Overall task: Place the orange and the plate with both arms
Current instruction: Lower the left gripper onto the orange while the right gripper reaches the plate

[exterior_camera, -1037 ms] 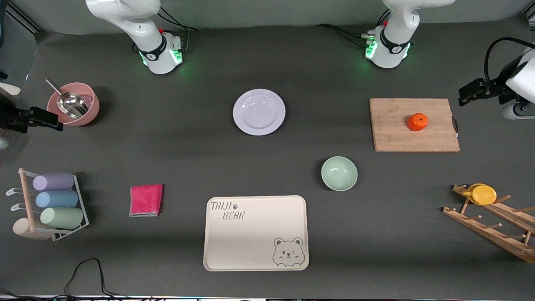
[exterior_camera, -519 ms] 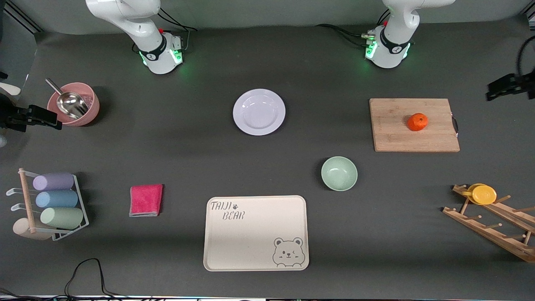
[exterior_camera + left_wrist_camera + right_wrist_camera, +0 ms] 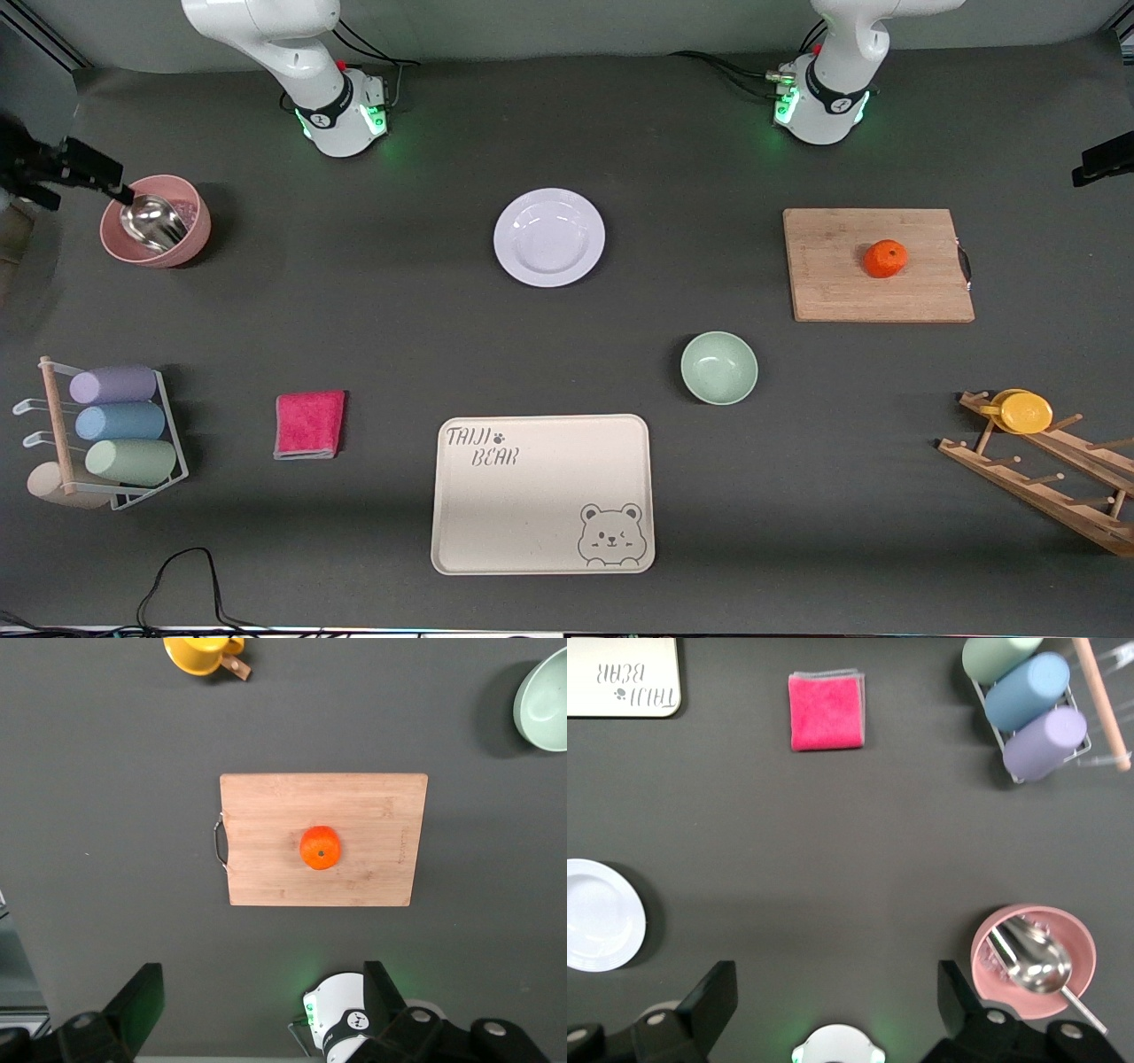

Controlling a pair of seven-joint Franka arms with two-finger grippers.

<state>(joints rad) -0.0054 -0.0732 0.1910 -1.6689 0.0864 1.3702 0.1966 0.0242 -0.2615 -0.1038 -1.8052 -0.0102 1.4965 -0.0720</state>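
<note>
The left gripper grabs the orange [image 3: 885, 259] by its rounded sides next, to set it on the white plate [image 3: 549, 237].
The orange [image 3: 885, 259] sits on a wooden cutting board [image 3: 833, 292] toward the left arm's end of the table. In the left wrist view the orange [image 3: 320, 847] lies at the middle of the board [image 3: 266, 877]. The white plate [image 3: 549, 237] lies flat on the table between the two bases; its edge also shows in the right wrist view [image 3: 598, 914]. My left gripper [image 3: 1106, 159] is high, off the board's outer end, open and empty [image 3: 261, 1001]. My right gripper [image 3: 66, 168] is high, beside the pink bowl, open and empty [image 3: 835, 999].
A pale green bowl [image 3: 718, 368] and a beige bear tray [image 3: 542, 494] lie nearer the front camera than the plate. A pink bowl with a metal scoop [image 3: 156, 221], a cup rack [image 3: 115, 434] and a pink cloth [image 3: 309, 424] are at the right arm's end. A wooden rack with a yellow mug [image 3: 1026, 412] is at the left arm's end.
The left gripper has drawn away from the board toward the edge of the front view. The right gripper has moved up that view, past the pink bowl. The orange and plate have not moved.
</note>
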